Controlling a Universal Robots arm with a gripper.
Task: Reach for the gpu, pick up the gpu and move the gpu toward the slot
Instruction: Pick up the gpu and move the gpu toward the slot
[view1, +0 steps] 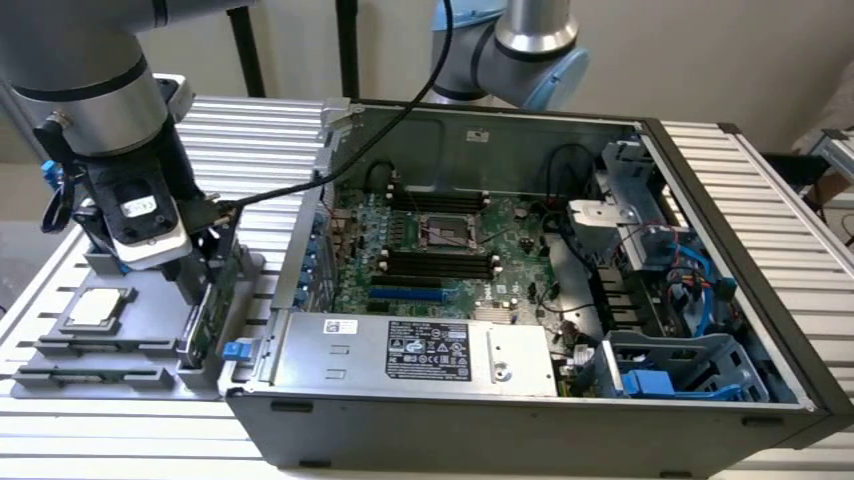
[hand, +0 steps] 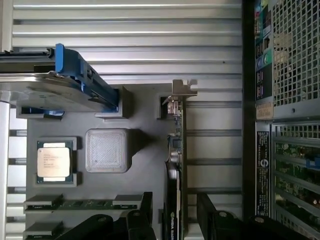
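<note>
My gripper's fingers are still above the GPU's top edge over the grey tray (hand: 145, 165), so it is too early to close. My gripper lowers, then closes on the GPU.
The gpu (hand: 176, 165) stands on its edge in a grey holder tray (hand: 145, 165), thin and dark, with its silver end bracket (hand: 183, 90) at the far end. In the exterior view the gpu (view1: 199, 325) shows as a green strip at the tray's right side, beside the computer case. My gripper (hand: 175, 217) is open just above the card's near end, one black finger (hand: 146, 210) on each side of it with a small gap to each. From outside, the gripper (view1: 203, 272) hangs low over the tray. The blue slot (view1: 407, 295) lies on the motherboard inside the case.
The tray also holds a silver hard drive with blue rails (hand: 55, 87), a square processor chip (hand: 53, 162), a grey block (hand: 106, 150) and memory sticks (hand: 75, 204). The open computer case (view1: 694, 150) lies on the slatted table, its wall close to the gpu.
</note>
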